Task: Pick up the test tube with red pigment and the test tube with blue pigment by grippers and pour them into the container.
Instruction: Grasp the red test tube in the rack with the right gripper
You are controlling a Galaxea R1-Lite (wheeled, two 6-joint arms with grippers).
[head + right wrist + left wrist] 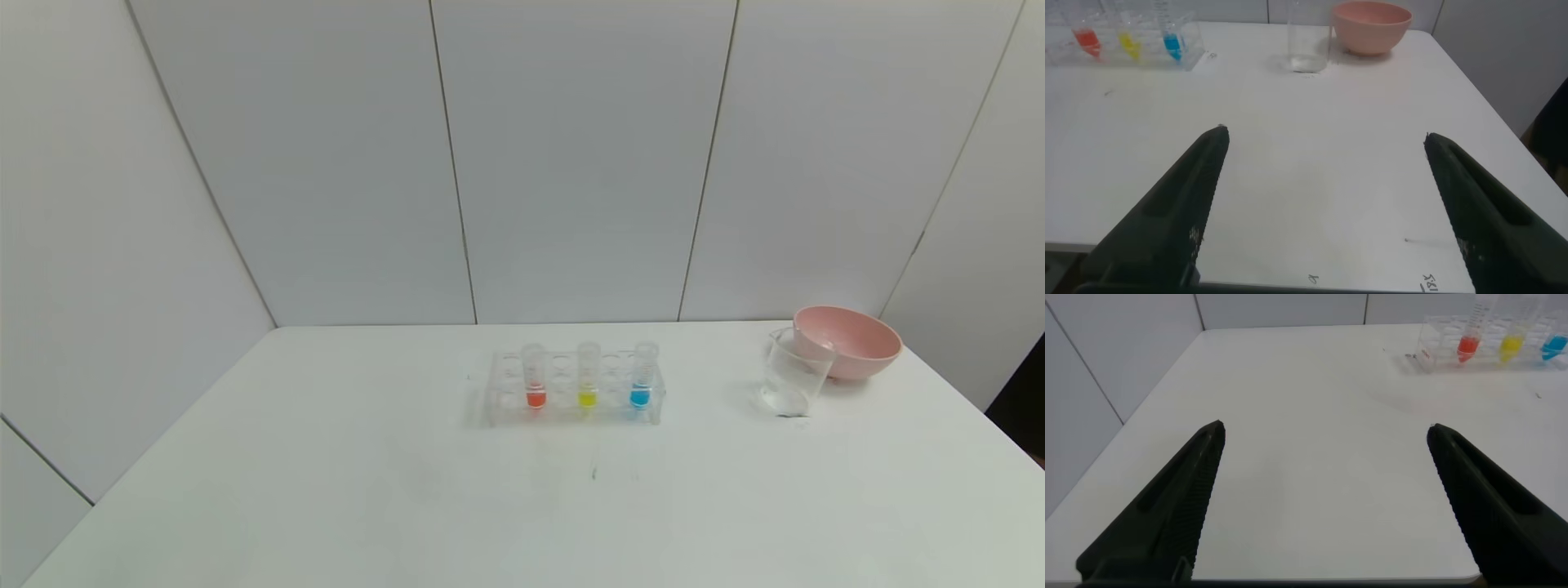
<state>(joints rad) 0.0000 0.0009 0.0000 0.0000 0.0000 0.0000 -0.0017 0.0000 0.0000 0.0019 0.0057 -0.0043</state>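
The right gripper grabs the red tube by its upper end (533,358) next, since the clear rack closes around the red tube's lower half.
The red tube (535,377) stands upright at the left of a clear rack (571,392) in the middle of the white table; the blue tube (642,377) stands at the rack's right. Both also show in the left wrist view, red (1467,345) and blue (1553,346), and in the right wrist view, red (1086,37) and blue (1172,44). The clear container (792,373) stands right of the rack, also in the right wrist view (1308,41). My left gripper (1324,429) and right gripper (1324,135) are open, empty, above the near table, out of the head view.
A yellow tube (588,376) stands in the rack between the red and blue ones. A pink bowl (849,340) sits just behind and right of the container. The table's right edge runs near the bowl. White wall panels stand behind the table.
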